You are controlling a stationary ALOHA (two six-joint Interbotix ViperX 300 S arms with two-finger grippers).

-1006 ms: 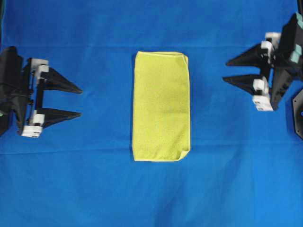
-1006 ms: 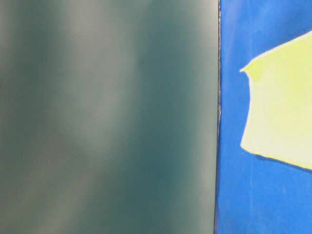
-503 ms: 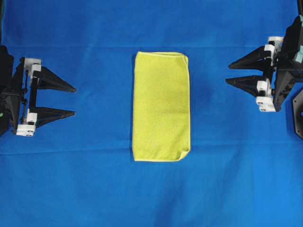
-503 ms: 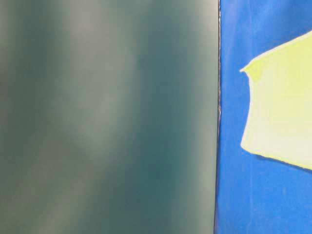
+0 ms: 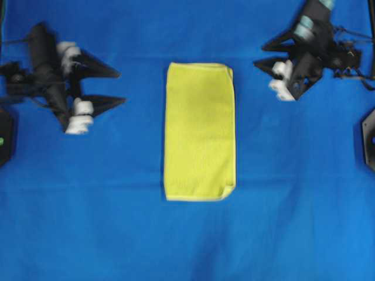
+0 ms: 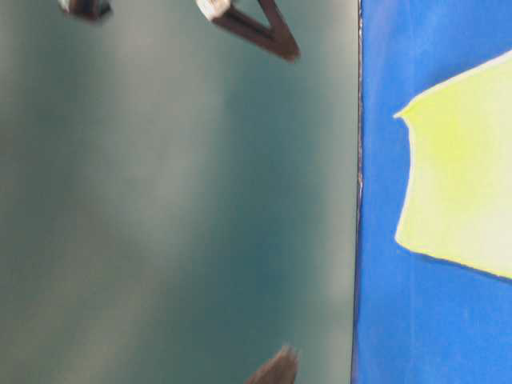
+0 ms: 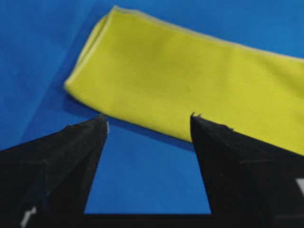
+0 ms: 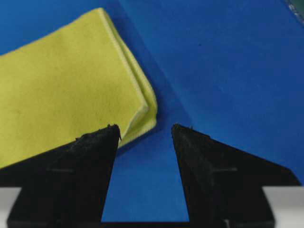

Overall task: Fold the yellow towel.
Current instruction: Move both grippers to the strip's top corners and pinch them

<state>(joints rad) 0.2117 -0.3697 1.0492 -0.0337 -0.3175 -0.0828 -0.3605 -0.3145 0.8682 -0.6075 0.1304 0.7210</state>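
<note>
The yellow towel's layers show loose at its layered corner [image 5: 229, 69], while the rest lies flat. My right gripper should pinch the towel by that corner next.
The yellow towel [image 5: 200, 132] lies flat on the blue table cloth [image 5: 117, 222] as a tall rectangle, folded double, with the layered edge showing at its far right corner [image 8: 142, 107]. My left gripper [image 5: 122, 88] is open and empty, to the left of the towel's far end and apart from it. In the left wrist view the gripper [image 7: 148, 118] is just short of the towel's long edge [image 7: 190, 80]. My right gripper [image 5: 258, 54] is open and empty, right of the towel's far right corner, and its wrist view [image 8: 144, 127] shows that corner just ahead.
The table-level view shows two towel corners [image 6: 460, 176] on the blue cloth, beside a blurred dark green surface [image 6: 176, 200]. Blurred gripper fingers [image 6: 256, 28] show at its top and bottom edges. A black fixture [image 5: 369, 137] sits at the right edge.
Both arms have swung inward and toward the far side, close to the towel's far end. Both grippers stay open. The towel has not moved.
</note>
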